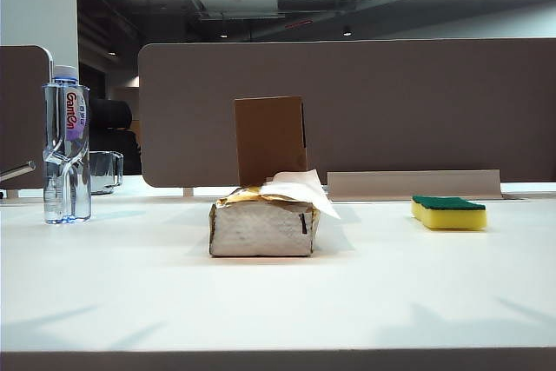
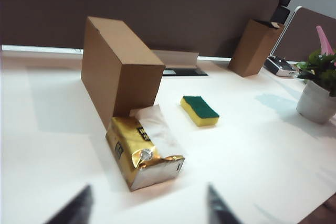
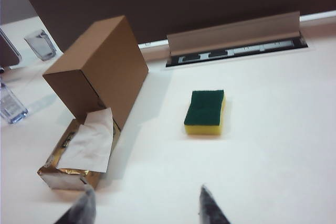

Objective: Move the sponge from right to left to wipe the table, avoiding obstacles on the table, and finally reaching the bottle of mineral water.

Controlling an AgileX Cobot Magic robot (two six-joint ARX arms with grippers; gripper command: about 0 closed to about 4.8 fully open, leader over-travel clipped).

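The yellow bottom [image 1: 454, 220] of the sponge has to stay free to wipe the table, so my right gripper needs to grip the sponge by its green top [image 1: 449, 203] next.
The sponge [image 1: 448, 212], yellow with a green top, lies flat on the right of the white table [image 1: 278, 301]. At the far left stands the bottle of mineral water [image 1: 67, 149]. Between them are the obstacles: a silvery tissue pack [image 1: 263, 223] and, behind it, an upright brown cardboard box [image 1: 269, 138]. Neither gripper shows in the exterior view. In the left wrist view, my left gripper [image 2: 148, 203] is open and empty, short of the tissue pack [image 2: 144, 150], with the sponge [image 2: 199, 110] beyond. My right gripper [image 3: 146, 198] is open and empty, well back from the sponge [image 3: 205, 111].
A short glass cup [image 1: 104, 171] stands behind the bottle. A brown partition [image 1: 347, 110] closes off the back of the table, with a cable tray [image 3: 236, 40] along its foot. A potted plant [image 2: 317, 98] and a second brown box [image 2: 257, 48] stand beyond the sponge.
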